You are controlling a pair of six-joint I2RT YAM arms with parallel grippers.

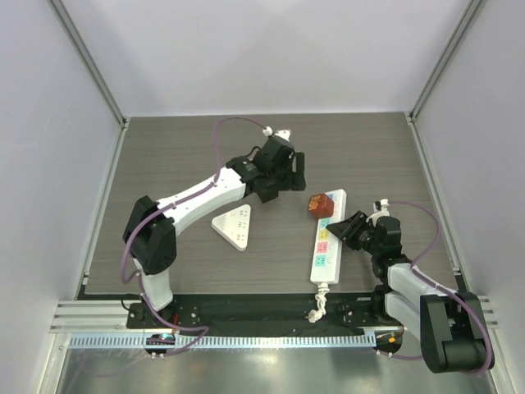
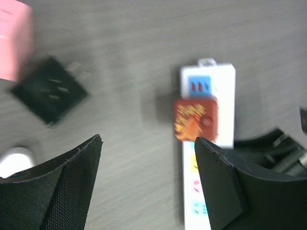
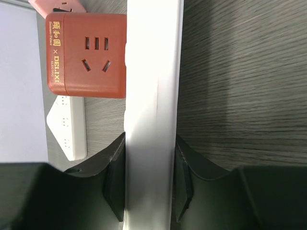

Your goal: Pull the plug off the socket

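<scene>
The red cube plug (image 1: pixel 320 204) (image 2: pixel 195 120) needs to be pulled off, so the left gripper should grip it by its opposite sides next.
The socket is a long white power strip (image 1: pixel 326 242) with coloured outlet faces, lying right of centre. A red cube plug (image 1: pixel 320 204) sits in its far end. My right gripper (image 1: pixel 345 229) is shut on the strip's sides around its middle; in the right wrist view (image 3: pixel 149 143) both pads press the strip's white side (image 3: pixel 151 96), with the red plug (image 3: pixel 86 55) beyond. My left gripper (image 1: pixel 293 176) is open and empty, above the table left of and beyond the plug. In the left wrist view (image 2: pixel 148 141) the plug (image 2: pixel 195 120) and the strip (image 2: pixel 225 91) lie ahead, close to the right finger (image 2: pixel 225 182).
A white triangular power strip (image 1: pixel 235 226) lies left of the strip. A black adapter (image 2: pixel 50 91), a pink block (image 2: pixel 13 45) and a small white object (image 2: pixel 14 160) show at the left of the left wrist view. The strip's knotted cord (image 1: pixel 318 305) lies at the near edge.
</scene>
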